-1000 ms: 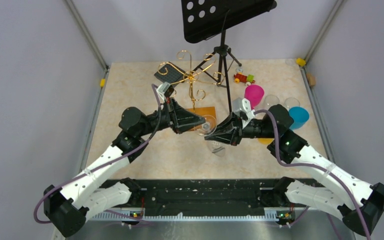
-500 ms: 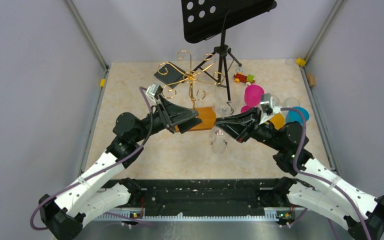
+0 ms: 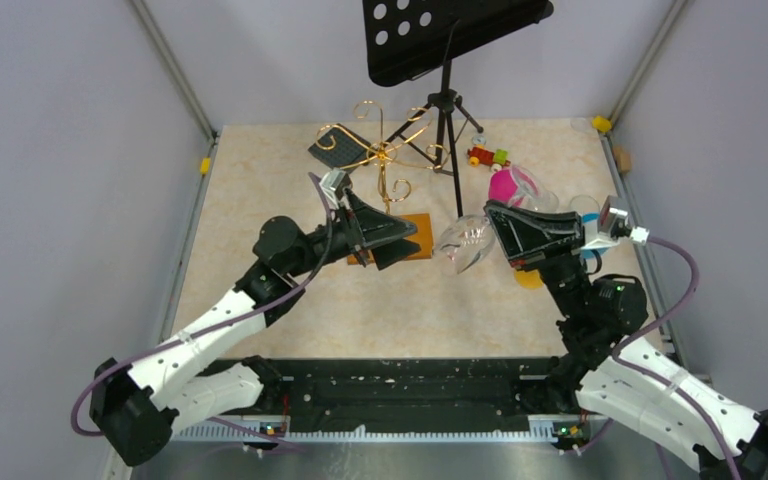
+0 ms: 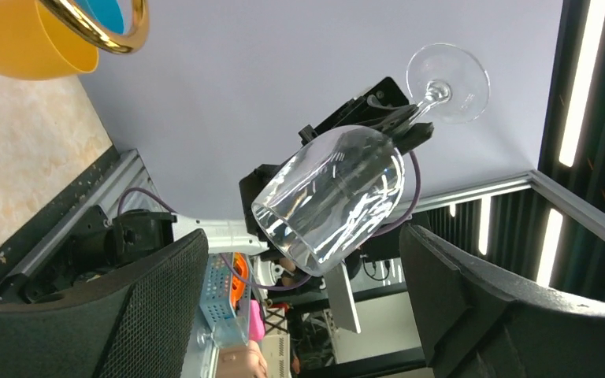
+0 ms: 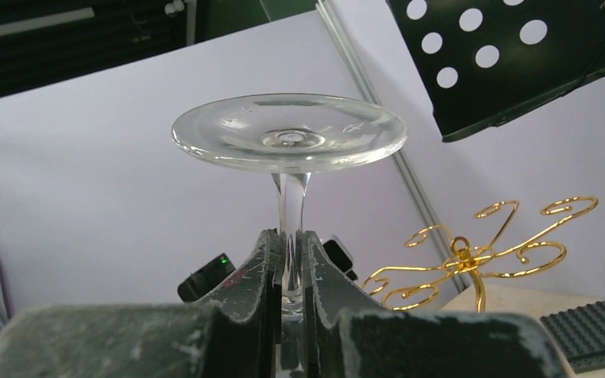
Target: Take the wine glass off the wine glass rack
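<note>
I should grab the clear wine glass by its rim (image 4: pixel 285 242) next with my left gripper. The foot (image 4: pixel 447 83) then stays free to stand on the tabletop.
The clear wine glass (image 3: pixel 465 243) hangs tilted in the air right of the rack, free of it. My right gripper (image 3: pixel 497 216) is shut on its stem (image 5: pixel 290 206), with the round foot (image 5: pixel 289 140) above the jaws. The left wrist view shows the bowl (image 4: pixel 331 197) and foot (image 4: pixel 447 83) in front of my left gripper (image 4: pixel 303 315). That left gripper (image 3: pixel 400 243) is open and holds nothing, just left of the bowl and over the rack's wooden base (image 3: pixel 418 232). The wine glass rack (image 3: pixel 385 160), a gold wire tree, stands behind it; no glass shows on its arms (image 5: pixel 473 252).
A black music stand (image 3: pixel 445 45) rises at the back, its tripod legs beside the rack. A pink cup (image 3: pixel 503 185), a blue cup (image 3: pixel 592 240), a yellow cup (image 3: pixel 528 281), clear glasses (image 3: pixel 585 205) and a toy train (image 3: pixel 487 156) sit at the right. A black pad (image 3: pixel 332 146) lies at the back left.
My left gripper has opened and moved slightly to the right. My right gripper has carried the wine glass up and to the right, tilting it, away from the rack's base.
</note>
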You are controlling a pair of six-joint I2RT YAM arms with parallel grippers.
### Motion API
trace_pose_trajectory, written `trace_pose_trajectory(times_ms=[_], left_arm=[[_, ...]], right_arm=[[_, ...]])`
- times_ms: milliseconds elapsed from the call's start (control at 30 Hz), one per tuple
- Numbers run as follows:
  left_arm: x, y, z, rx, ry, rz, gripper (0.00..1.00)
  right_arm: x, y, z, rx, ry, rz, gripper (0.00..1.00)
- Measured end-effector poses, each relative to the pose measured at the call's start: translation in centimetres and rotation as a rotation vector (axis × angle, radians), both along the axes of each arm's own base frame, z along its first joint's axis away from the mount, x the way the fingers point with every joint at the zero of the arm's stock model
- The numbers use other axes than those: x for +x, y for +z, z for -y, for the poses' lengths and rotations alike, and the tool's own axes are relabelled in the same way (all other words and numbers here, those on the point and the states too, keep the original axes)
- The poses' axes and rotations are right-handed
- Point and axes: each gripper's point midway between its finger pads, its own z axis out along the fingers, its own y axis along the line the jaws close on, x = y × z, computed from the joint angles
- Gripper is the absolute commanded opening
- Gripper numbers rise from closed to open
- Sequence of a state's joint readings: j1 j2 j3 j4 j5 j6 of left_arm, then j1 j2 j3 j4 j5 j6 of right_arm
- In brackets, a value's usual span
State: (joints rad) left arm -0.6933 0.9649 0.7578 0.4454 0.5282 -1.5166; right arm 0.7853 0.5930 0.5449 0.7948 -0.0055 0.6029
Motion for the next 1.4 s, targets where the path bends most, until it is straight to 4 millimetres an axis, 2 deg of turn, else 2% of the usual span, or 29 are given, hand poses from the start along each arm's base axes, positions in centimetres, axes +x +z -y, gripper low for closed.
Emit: trace_pose_trajectory(times_ms=[133,267,400,633,767,1100,1200,1400], left_arm=[[-0.5,-0.3,1.0,-0.008,-0.050,-0.017,0.91],[-1.3,1.4,0.8,-0.068,-0.079,0.018,0.87],[-2.0,2.7,0.6,-0.117,-0.100,0.036,0.75],[-2.5,4.3,0.5,-0.189,-0.129,0.064,0.67],[-2.5,5.0,0.6,-0.233,-0.141,0.065,0.62],[-2.7,7.4,0.4,-0.364,-0.113,0.045,0.57],[-2.4,7.5,0.8,-0.391,-0.115,0.019,0.49],[-1.6,7.0,1.9,-0.427,-0.128,-0.037,0.18]], right_arm=[[0.9,0.2,-0.2,0.047,-0.005,-0.013,0.00],[1.5,0.1,-0.5,0.072,-0.001,-0.027,0.00],[1.6,0.4,-0.3,0.114,0.008,-0.030,0.00],[1.7,1.1,-0.6,0.187,0.052,-0.023,0.00],[1.5,1.7,-0.3,0.220,0.057,-0.003,0.00],[0.3,3.3,0.1,0.263,0.060,0.131,0.00],[0.2,3.2,-0.3,0.248,0.058,0.166,0.00],[0.2,3.1,-0.7,0.245,0.054,0.204,0.00]])
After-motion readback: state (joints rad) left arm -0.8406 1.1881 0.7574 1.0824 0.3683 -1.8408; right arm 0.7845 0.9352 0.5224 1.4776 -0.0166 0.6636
